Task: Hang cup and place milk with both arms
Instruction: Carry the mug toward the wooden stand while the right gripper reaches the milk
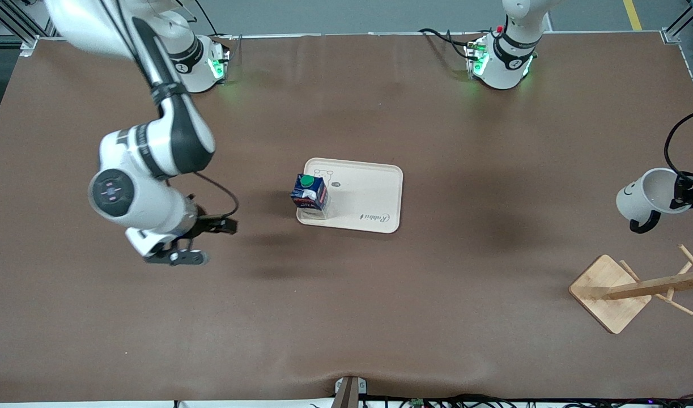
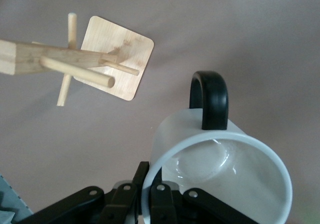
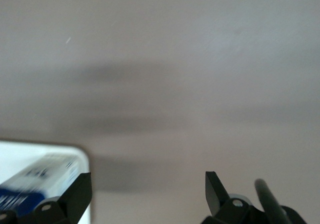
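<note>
I need to move the milk from the tray (image 1: 369,195) for placing, so next I should grab the carton with my right gripper by its end with the cap (image 1: 307,181).
The white cup (image 1: 643,198) with the black handle hangs tilted in my left gripper (image 1: 683,195), up in the air over the table at the left arm's end, above the wooden rack (image 1: 612,292). In the left wrist view my left gripper (image 2: 152,184) is shut on the cup's rim (image 2: 220,169), with the rack's pegs (image 2: 75,66) below. The blue milk carton (image 1: 309,192) stands upright on a corner of the cream tray (image 1: 369,195). My right gripper (image 1: 196,243) is open and empty over bare table beside the tray. The right wrist view shows my right gripper (image 3: 147,181) with the milk (image 3: 35,181) beside one finger.
The rack has a square wooden base (image 2: 117,59) and a post with several pegs. The tray sits mid-table with most of its surface bare. Brown table surface lies between the tray and the rack. Cables run along the table edge nearest the front camera.
</note>
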Robot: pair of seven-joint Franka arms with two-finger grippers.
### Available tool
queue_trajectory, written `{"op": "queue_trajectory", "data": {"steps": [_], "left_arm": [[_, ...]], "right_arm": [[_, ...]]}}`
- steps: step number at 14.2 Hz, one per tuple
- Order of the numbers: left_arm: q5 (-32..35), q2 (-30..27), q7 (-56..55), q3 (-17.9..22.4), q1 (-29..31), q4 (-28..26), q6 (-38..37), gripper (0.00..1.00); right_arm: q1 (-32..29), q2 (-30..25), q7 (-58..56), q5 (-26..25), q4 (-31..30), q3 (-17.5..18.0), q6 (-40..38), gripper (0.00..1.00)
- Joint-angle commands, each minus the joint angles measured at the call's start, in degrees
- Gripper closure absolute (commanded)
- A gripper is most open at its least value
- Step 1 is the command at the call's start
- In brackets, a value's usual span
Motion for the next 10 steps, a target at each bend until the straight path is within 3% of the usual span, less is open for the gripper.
{"op": "queue_trajectory", "data": {"steps": [1,5,10], "left_arm": [[0.7,0.5,0.7,-0.4,0.5,0.5,2.7,1.00],[0.7,2.6,1.9,-0.2,1.1,1.9,6.9,1.00],[0.6,4.0,2.0,-0.2,1.2,2.2,10.6,1.00]], "right_arm": [[6.0,-3.1,6.7,0.5,-0.6,-0.6,-2.9,0.00],[13.0,-3.6,12.4,0.8,-0.4,-0.6,-4.1,0.00],[15.0,-2.8,17.3,3.2,-0.2,-0.7,1.2,0.00]]}}
